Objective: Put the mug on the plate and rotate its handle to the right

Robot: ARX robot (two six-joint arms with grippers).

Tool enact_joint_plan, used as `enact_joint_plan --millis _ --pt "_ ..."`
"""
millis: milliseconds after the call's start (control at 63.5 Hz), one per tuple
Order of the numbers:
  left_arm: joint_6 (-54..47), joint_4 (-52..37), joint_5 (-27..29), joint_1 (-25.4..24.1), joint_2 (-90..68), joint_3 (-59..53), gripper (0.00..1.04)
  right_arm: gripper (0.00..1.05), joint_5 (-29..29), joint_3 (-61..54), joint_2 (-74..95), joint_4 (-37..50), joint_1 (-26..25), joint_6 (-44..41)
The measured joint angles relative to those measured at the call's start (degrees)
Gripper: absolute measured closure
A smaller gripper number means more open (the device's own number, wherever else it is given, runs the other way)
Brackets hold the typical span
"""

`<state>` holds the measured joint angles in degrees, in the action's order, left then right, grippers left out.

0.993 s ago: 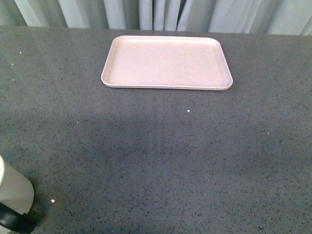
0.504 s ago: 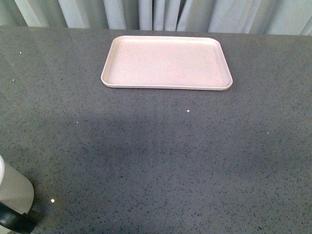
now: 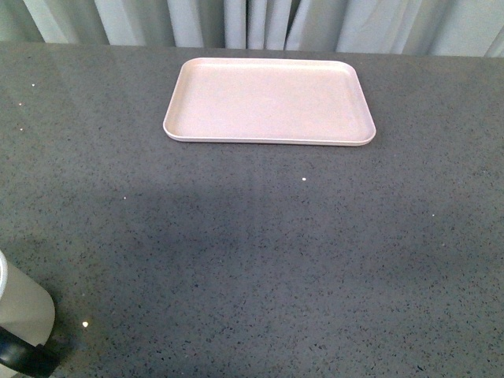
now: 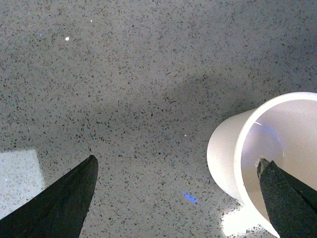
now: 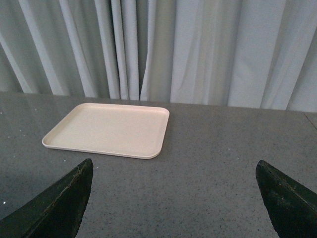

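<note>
My left gripper grabs the white mug by its rim next, to set it on the plate.
The white mug stands at the near left corner of the front view, partly cut off by the frame. The black handle of the mug shows on the near side. The pale pink plate lies empty at the far middle of the table. In the left wrist view my left gripper is open just above the table. One of its fingers lies over the rim of the mug, the other is well apart from it. My right gripper hangs open above bare table, short of the plate.
The dark grey speckled table stretches wide between mug and plate. Pale curtains hang behind its far edge. Of my arms, nothing shows in the front view.
</note>
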<state>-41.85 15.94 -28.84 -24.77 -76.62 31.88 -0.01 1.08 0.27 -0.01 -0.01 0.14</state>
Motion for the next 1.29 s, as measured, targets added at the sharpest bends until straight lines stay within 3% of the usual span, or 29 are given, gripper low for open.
enact_joint_plan --millis 299,1103,1292 --pt "-1.79 3.39 -0.44 3.30 -1.60 1.75 0.09 0.09 -0.02 0.00 0.00 0.00 0.00 -0.02" --pt "-2.97 2.86 5.88 9.70 -10.62 3.48 0.09 0.09 -0.02 0.00 0.00 0.00 0.00 0.00" --pt "-2.89 2.03 6.40 10.64 -11.61 3.48 0.47 0.09 -0.02 0.00 0.00 0.00 0.00 0.00"
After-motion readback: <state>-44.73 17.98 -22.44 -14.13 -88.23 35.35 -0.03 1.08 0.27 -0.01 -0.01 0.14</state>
